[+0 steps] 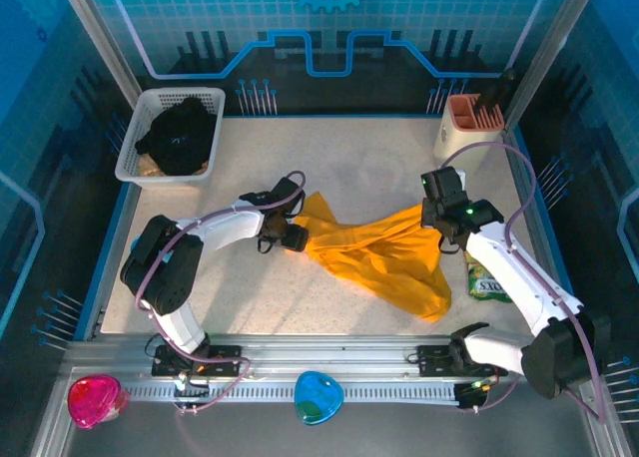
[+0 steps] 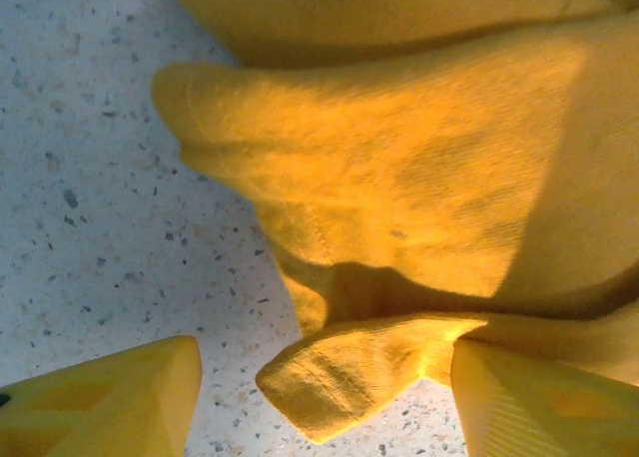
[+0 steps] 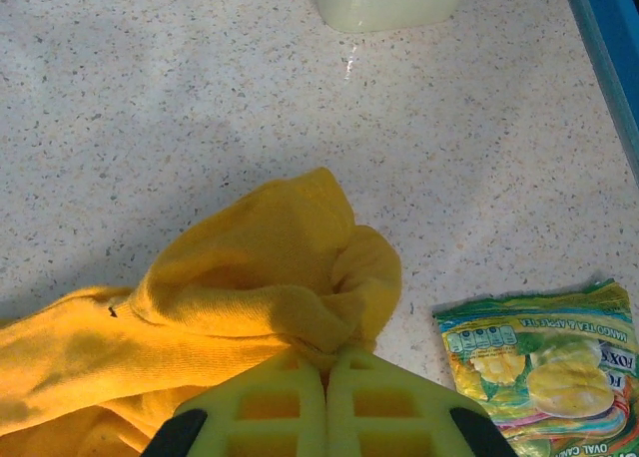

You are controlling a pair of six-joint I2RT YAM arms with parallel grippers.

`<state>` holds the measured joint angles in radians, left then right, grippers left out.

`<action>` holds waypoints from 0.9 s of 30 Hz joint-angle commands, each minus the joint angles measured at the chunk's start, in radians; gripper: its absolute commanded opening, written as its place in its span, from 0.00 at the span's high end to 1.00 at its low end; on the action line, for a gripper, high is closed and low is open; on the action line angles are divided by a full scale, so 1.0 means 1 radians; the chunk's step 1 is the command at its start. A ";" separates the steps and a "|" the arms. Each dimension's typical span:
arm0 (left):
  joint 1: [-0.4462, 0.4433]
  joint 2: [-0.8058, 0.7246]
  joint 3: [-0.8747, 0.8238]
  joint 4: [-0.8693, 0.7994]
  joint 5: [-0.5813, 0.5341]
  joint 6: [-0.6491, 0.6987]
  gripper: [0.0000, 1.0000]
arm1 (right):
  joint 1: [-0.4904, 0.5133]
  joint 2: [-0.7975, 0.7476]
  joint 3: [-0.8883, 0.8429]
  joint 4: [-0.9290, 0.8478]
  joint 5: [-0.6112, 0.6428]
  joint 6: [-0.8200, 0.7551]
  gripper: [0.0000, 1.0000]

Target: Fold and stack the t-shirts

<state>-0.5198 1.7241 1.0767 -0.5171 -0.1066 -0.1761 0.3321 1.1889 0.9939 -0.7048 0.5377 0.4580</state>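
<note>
The golden-yellow t-shirt needs to be spread for folding, so the left gripper should next grab it by its hemmed corner, opposite the right gripper's edge.
The golden-yellow t-shirt lies crumpled across the middle of the table. My right gripper is shut on a bunched edge of the golden-yellow t-shirt at its right end, cloth pinched between the closed pads. My left gripper is at the shirt's left end, open; a hemmed corner of the golden-yellow t-shirt lies between its spread fingers, touching the right one. The black t-shirt sits heaped in the white mesh basket at the back left.
A snack packet, also, lies just right of the right gripper. A pink utensil holder stands at the back right. Blue walls edge the table. Red and blue objects rest on the front rail.
</note>
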 commanded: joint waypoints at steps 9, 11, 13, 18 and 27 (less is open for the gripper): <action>0.017 0.068 0.013 0.042 0.092 0.034 0.41 | -0.016 -0.005 -0.001 0.010 -0.019 -0.014 1.00; 0.020 0.073 0.009 0.049 0.097 0.032 0.45 | -0.016 -0.006 0.000 0.008 -0.019 -0.014 1.00; 0.021 0.072 0.005 0.057 0.103 0.030 0.52 | -0.016 -0.007 -0.002 0.008 -0.021 -0.015 1.00; 0.023 0.067 0.002 0.062 0.105 0.025 0.66 | -0.017 -0.008 -0.005 0.008 -0.022 -0.012 1.00; 0.023 -0.016 -0.035 0.060 0.050 0.006 1.00 | -0.016 -0.010 -0.009 0.008 -0.025 -0.010 1.00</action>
<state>-0.5049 1.7721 1.0637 -0.4591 -0.0322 -0.1627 0.3305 1.1889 0.9936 -0.7021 0.5152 0.4515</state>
